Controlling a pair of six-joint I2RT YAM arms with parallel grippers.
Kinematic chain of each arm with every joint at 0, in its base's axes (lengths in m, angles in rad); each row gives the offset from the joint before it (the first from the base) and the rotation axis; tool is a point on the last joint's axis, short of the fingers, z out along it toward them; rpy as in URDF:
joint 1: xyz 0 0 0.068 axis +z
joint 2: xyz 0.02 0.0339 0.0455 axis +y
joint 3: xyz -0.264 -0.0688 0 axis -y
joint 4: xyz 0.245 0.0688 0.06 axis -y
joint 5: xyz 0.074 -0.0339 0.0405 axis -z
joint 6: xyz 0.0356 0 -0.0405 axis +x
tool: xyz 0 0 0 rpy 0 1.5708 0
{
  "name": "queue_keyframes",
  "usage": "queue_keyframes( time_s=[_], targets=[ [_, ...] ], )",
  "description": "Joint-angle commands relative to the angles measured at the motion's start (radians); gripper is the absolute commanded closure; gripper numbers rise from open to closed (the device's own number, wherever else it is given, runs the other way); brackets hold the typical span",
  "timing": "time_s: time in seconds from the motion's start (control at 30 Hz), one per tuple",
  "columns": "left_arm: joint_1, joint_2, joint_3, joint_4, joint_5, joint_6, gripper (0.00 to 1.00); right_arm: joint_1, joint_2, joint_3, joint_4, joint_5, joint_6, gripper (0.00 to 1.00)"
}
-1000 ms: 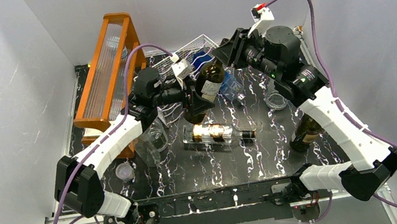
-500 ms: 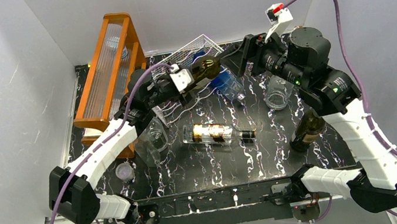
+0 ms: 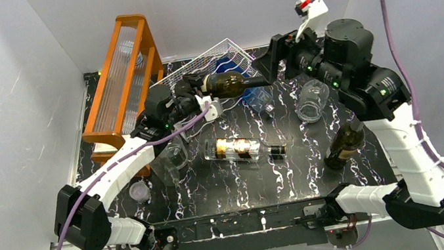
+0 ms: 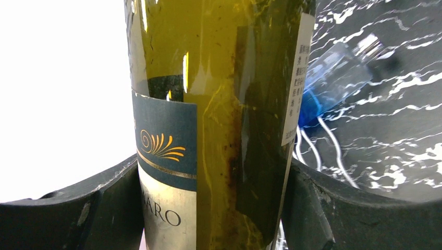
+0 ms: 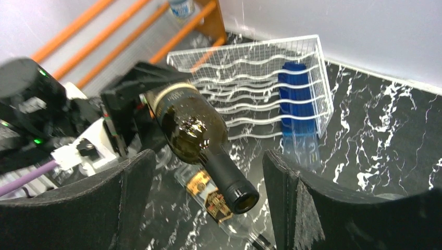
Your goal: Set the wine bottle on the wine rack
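Observation:
I need to slide the wine bottle's body into the wine rack (image 3: 213,62), so next my right gripper needs to grab the bottle by its black neck (image 3: 257,82) and leave its body free.
The wine bottle (image 3: 227,85) is dark green glass with a blue and cream label (image 4: 167,172). It hangs level above the table, neck pointing right, just in front of the white wire wine rack (image 3: 213,62). My left gripper (image 3: 200,92) is shut on its body, one pad on each side (image 4: 107,205). My right gripper (image 3: 272,71) is open at the neck end. In the right wrist view the black neck (image 5: 229,179) lies between its fingers (image 5: 130,177) with a gap on both sides. The wine rack (image 5: 245,78) sits behind.
A blue plastic bottle (image 5: 294,88) lies in the rack's right end. A clear bottle with a gold label (image 3: 243,148) lies mid-table. A dark bottle (image 3: 345,144) and a glass (image 3: 312,99) stand at right, another glass (image 3: 174,157) at left. The orange wooden frame (image 3: 125,73) stands back left.
The left arm has swung the bottle from steeply tilted to level, neck to the right. The right gripper has opened and drawn back to the right.

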Motion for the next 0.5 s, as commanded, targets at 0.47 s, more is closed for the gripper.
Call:
queue_keyframes(
  time_s=[0.47],
  targets=[
    [-0.036,-0.002,-0.015,0.207,0.080,0.433,1.00,0.002,0.082,-0.198,-0.144,-0.238,-0.185,0.14]
  ],
)
